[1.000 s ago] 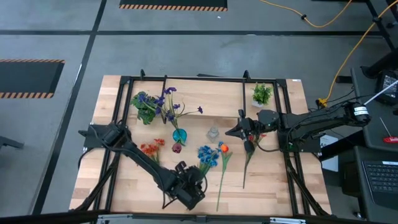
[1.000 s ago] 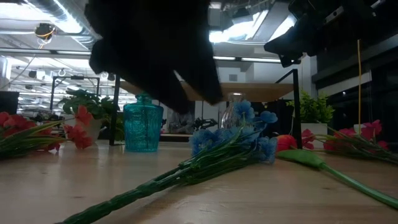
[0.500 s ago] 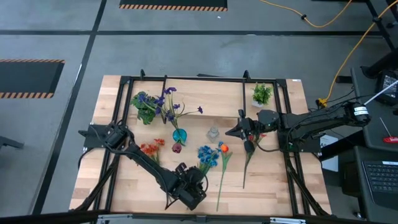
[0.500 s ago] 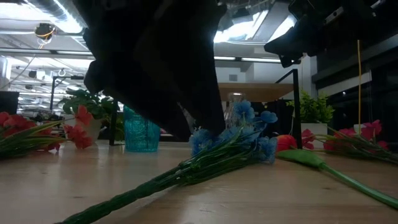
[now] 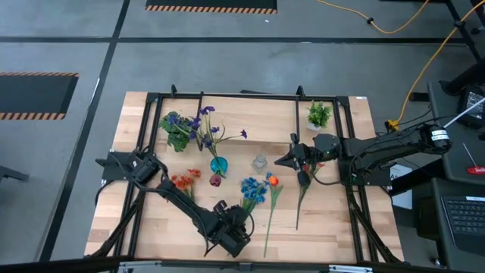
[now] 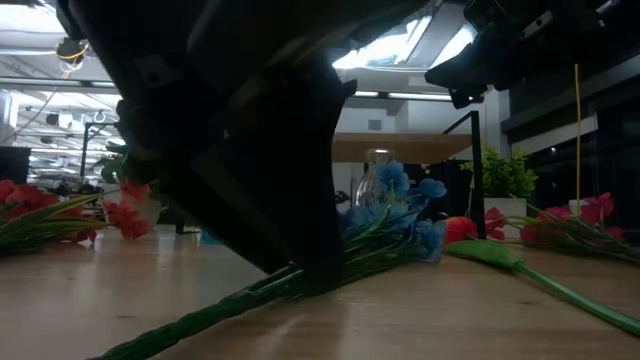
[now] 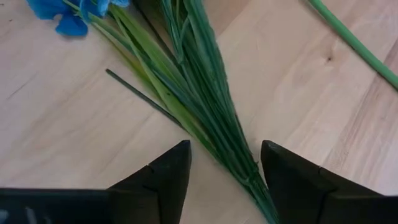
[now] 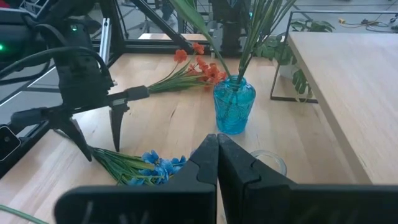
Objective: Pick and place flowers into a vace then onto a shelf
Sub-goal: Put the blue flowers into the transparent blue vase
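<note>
The blooms need to stay free to stand above the vase, so my left gripper should next grab the blue spray by its lower stem bundle.
The blue spray [image 5: 254, 189] lies flat on the table, blooms toward the far edge, its green stem bundle [image 7: 205, 106] running toward the near edge. My left gripper [image 7: 224, 152] is open and down at table level; its fingers stand on either side of the stem bundle's lower part, also seen in the low view [image 6: 300, 275]. My right gripper [image 8: 216, 146] is shut and empty, hovering right of the clear glass vase [image 5: 260, 161]. The teal vase [image 8: 234, 106] holds purple sprays. The shelf [image 8: 348, 68] stands at the far side.
Red-orange sprays [image 5: 184, 180] lie left of the blue one. An orange bud [image 5: 271, 180] on a long stem and a red spray [image 5: 307, 173] lie to its right. Two potted plants [image 5: 320, 114] [image 5: 176, 135] stand by the far corners. A black frame edges the table.
My left gripper has come down from above the table onto the blue spray's stem, its open fingers now straddling it at table level. The flowers have not moved.
</note>
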`<action>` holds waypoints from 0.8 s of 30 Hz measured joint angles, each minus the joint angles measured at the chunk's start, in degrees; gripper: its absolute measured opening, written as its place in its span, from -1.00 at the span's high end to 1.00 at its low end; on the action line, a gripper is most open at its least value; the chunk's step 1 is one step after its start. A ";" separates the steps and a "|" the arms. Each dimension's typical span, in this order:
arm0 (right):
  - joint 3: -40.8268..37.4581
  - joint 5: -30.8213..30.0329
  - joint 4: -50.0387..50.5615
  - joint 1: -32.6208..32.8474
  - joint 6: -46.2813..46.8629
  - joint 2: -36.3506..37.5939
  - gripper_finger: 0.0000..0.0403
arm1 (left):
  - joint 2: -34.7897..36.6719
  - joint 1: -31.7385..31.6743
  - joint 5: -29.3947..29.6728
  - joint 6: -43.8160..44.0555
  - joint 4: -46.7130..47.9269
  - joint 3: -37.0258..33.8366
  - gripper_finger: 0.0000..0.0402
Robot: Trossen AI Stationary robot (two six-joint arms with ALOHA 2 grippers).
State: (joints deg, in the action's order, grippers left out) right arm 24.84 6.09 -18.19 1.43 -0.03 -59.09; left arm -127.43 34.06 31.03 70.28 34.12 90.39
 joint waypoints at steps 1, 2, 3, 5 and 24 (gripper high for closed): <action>0.00 0.00 0.01 0.00 0.00 0.00 0.98 | 0.10 0.09 0.36 -0.03 0.10 -0.05 0.09; 0.00 -0.02 0.01 0.00 0.00 0.00 0.98 | 0.08 0.08 0.52 -0.15 0.11 -0.07 0.13; 0.00 -0.02 0.01 0.00 0.00 -0.02 0.98 | 0.09 0.07 0.51 -0.31 0.14 -0.07 0.17; 0.00 0.00 0.01 0.00 0.00 -0.02 0.98 | 0.10 0.05 0.36 -0.31 0.39 -0.09 0.27; 0.00 -0.02 0.16 0.02 0.02 -0.04 0.98 | 3.76 3.85 4.79 1.13 4.02 -0.24 0.94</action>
State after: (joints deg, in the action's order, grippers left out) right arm 24.84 6.07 -18.02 1.45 -0.01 -59.13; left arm -123.67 37.91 35.82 71.41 38.14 90.15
